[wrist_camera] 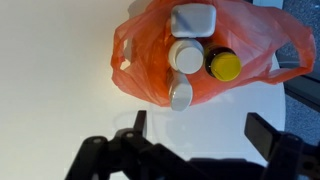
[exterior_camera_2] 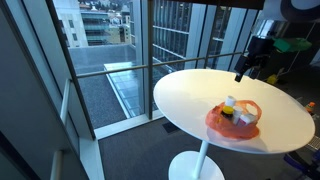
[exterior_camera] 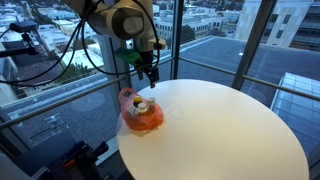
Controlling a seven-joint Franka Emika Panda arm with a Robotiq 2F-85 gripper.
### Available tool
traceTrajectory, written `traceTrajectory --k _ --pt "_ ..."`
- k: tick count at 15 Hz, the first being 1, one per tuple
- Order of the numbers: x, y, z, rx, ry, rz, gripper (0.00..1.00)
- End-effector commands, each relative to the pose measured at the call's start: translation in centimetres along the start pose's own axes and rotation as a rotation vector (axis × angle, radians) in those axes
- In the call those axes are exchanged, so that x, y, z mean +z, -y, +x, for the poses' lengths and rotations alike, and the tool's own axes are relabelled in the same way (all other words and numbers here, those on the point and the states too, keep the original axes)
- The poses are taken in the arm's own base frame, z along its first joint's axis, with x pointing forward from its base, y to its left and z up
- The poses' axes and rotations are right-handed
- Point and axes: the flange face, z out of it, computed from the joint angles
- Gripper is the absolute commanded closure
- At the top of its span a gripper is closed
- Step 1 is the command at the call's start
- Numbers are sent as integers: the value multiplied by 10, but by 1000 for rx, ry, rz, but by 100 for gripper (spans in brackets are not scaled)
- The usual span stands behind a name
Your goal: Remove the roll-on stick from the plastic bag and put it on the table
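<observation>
My gripper takes hold of the roll-on stick by its white oval end from above next, leaving its base free to put on the tabletop.
An orange plastic bag [wrist_camera: 150,60] lies on the round white table [exterior_camera: 230,130], near its edge in both exterior views [exterior_camera: 148,118] [exterior_camera_2: 240,128]. In the wrist view it holds a white square-capped bottle [wrist_camera: 193,18], a white round-capped bottle [wrist_camera: 185,55], a dark jar with a yellow lid [wrist_camera: 223,65] and a white oval-ended container [wrist_camera: 181,95] that pokes out of the bag's mouth; I cannot tell for certain which one is the roll-on stick. My gripper [wrist_camera: 200,130] is open and empty. It hangs above the table beside the bag [exterior_camera: 150,72] [exterior_camera_2: 245,68].
The table [exterior_camera_2: 200,95] stands on a pedestal beside tall glass windows with a railing [exterior_camera_2: 140,65]. Black equipment and cables [exterior_camera: 30,50] sit past the table's edge. A dark area [wrist_camera: 305,95] lies off the table at the right of the wrist view.
</observation>
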Motion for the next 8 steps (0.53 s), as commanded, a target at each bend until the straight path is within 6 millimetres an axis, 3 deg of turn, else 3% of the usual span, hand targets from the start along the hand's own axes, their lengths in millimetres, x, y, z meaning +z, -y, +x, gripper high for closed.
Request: traceTrajectory --k 1,8 --pt "18 -2 7 60 -14 6 0" --pt "65 -4 20 128 15 -10 0"
